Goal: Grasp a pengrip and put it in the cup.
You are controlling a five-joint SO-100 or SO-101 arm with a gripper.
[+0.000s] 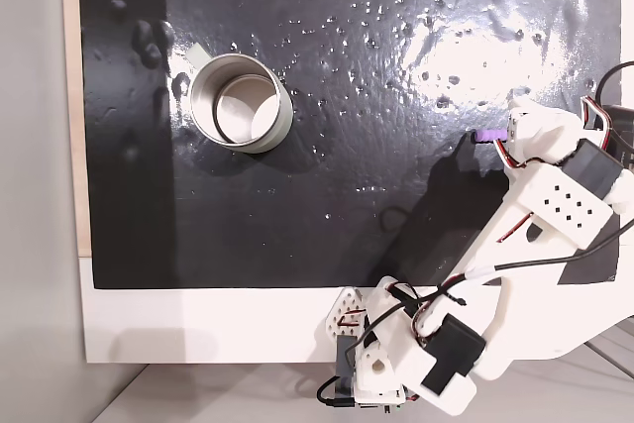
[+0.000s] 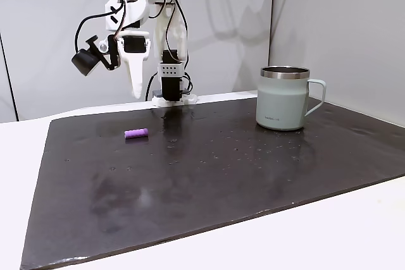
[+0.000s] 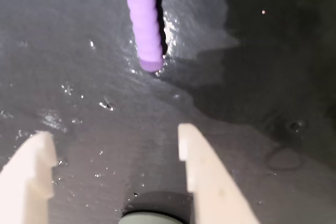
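My gripper grabs the purple pengrip by its ribbed body (image 1: 492, 136) next, to put the pengrip in the cup (image 1: 241, 103).
The purple ribbed pengrip (image 3: 146, 30) lies flat on the black mat, ahead of my fingertips and slightly right of the gap's centre in the wrist view. My white gripper (image 3: 115, 135) is open, its fingers (image 3: 202, 171) apart with nothing between them. In a fixed view the gripper (image 2: 135, 95) hangs above the mat, behind the pengrip (image 2: 136, 133) and apart from it. From above, the gripper (image 1: 515, 132) sits right beside the pengrip (image 1: 487, 135). The silver-rimmed cup (image 1: 241, 103) stands upright far off at the mat's other side, and its handle shows in a fixed view of the cup (image 2: 283, 98).
The glossy black mat (image 1: 376, 195) covers most of a white table (image 1: 198, 329). The arm's base (image 1: 396, 364) with its cables sits at the mat's edge. Bare mat stretches between pengrip and cup.
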